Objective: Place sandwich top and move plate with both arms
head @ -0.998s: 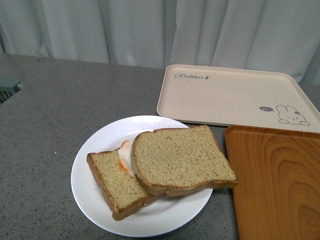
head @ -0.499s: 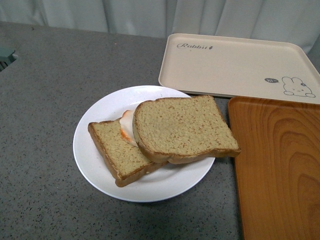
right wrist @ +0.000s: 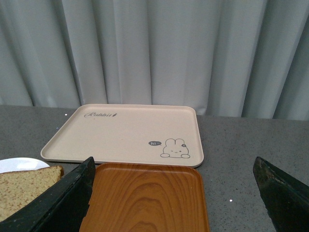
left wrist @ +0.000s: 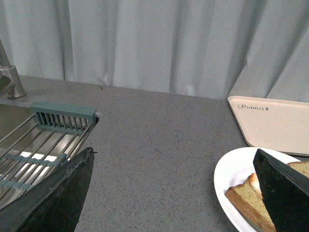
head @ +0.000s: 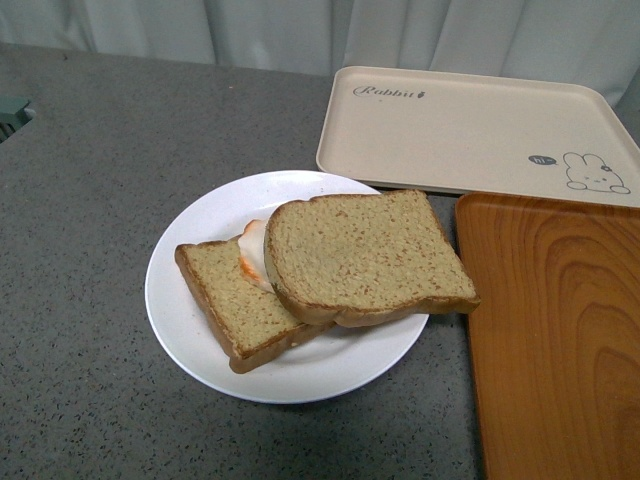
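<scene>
I next need to grab the white plate beside the trays by its bare rim with my left gripper, on the side opposite to where the sandwich top (head: pixel 385 258) hangs over the plate.
The white plate (head: pixel 190 270) sits on the grey counter in the front view. On it the sandwich top (head: pixel 360 255) lies tilted, overlapping a lower slice (head: pixel 235 300) with a bit of fried egg (head: pixel 252 258) showing between them. Its right corner overhangs the plate rim. Neither arm shows in the front view. My left gripper (left wrist: pixel 174 193) is open above bare counter, the plate (left wrist: pixel 231 169) just inside its right finger (left wrist: pixel 282 193). My right gripper (right wrist: pixel 174 198) is open over the wooden tray (right wrist: pixel 145 198); the sandwich top's corner (right wrist: pixel 24 186) shows beside its left finger (right wrist: pixel 63 198).
A beige rabbit tray (head: pixel 470 125) lies behind the plate, and the orange-brown wooden tray (head: pixel 555 330) lies to the plate's right, nearly touching it. A sink with a grey-green rack (left wrist: pixel 63 116) and a faucet (left wrist: pixel 9 79) is off to the left. Curtains close the back.
The front view has tilted down since a second ago, so plate and trays sit higher in the picture. The slices keep their places on the plate.
</scene>
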Robot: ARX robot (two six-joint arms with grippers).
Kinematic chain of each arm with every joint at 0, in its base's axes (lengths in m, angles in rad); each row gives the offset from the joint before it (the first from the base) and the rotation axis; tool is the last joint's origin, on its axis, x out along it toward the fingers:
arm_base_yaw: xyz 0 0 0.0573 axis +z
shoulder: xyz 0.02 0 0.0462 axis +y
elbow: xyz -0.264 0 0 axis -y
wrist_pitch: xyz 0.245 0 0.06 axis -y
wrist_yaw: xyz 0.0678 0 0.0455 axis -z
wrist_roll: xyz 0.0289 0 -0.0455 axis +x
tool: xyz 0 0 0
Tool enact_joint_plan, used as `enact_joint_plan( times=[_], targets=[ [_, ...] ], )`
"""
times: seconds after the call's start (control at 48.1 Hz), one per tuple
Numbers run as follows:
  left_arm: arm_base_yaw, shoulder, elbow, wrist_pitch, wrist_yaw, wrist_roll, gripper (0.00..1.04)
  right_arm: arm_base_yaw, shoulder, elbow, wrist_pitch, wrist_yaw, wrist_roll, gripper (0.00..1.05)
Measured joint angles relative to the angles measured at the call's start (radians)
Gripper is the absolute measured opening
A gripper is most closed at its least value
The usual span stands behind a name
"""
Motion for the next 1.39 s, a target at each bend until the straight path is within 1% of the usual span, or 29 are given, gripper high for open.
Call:
enact_joint_plan(
  times=[0.749, 0.77, 0.79, 0.811, 0.853, 0.894, 0.957, 0.998, 1.04, 1.082, 1.165, 1.29, 1.394],
  targets=[
    [-0.001, 0.002, 0.001, -0.002, -0.006, -0.005, 0.98, 0.000, 0.000, 0.000, 0.000, 0.000, 0.000, 0.96],
    [-0.020, 0.032, 0.026, -0.074, -0.071, -0.052, 0.98, 0.000, 0.000, 0.000, 0.000, 0.000, 0.000, 0.96],
    [-0.030, 0.050, 0.042, -0.113, -0.086, -0.074, 0.98, 0.000, 0.000, 0.000, 0.000, 0.000, 0.000, 0.96],
    [-0.049, 0.099, 0.073, -0.192, -0.151, -0.144, 0.98, 0.000, 0.000, 0.000, 0.000, 0.000, 0.000, 0.96],
    [-0.077, 0.205, 0.132, -0.330, -0.237, -0.257, 0.98, 0.000, 0.000, 0.000, 0.000, 0.001, 0.000, 0.96],
    [-0.093, 0.282, 0.162, -0.425, -0.262, -0.396, 0.98, 0.000, -0.001, 0.000, 0.000, 0.000, 0.000, 0.96],
    [-0.105, 0.350, 0.165, -0.462, -0.262, -0.568, 0.98, 0.000, -0.001, 0.000, 0.000, 0.000, 0.000, 0.96],
    [-0.106, 0.377, 0.165, -0.439, -0.261, -0.657, 0.98, 0.000, -0.001, 0.000, 0.000, 0.000, 0.000, 0.96],
    [-0.099, 0.397, 0.167, -0.410, -0.254, -0.708, 0.98, 0.000, -0.001, 0.000, 0.000, 0.000, 0.000, 0.96],
    [-0.085, 0.429, 0.169, -0.372, -0.232, -0.746, 0.98, 0.000, -0.001, 0.000, 0.000, 0.000, 0.000, 0.96],
    [-0.063, 0.508, 0.169, -0.291, -0.224, -0.785, 0.98, 0.000, -0.001, 0.000, 0.000, 0.000, 0.000, 0.96],
    [-0.047, 0.689, 0.169, -0.092, -0.197, -0.816, 0.98, 0.000, -0.001, 0.000, 0.000, 0.000, 0.000, 0.96],
    [-0.051, 0.905, 0.169, 0.124, -0.156, -0.831, 0.98, 0.000, -0.001, 0.000, 0.000, 0.000, 0.000, 0.96]
  ],
)
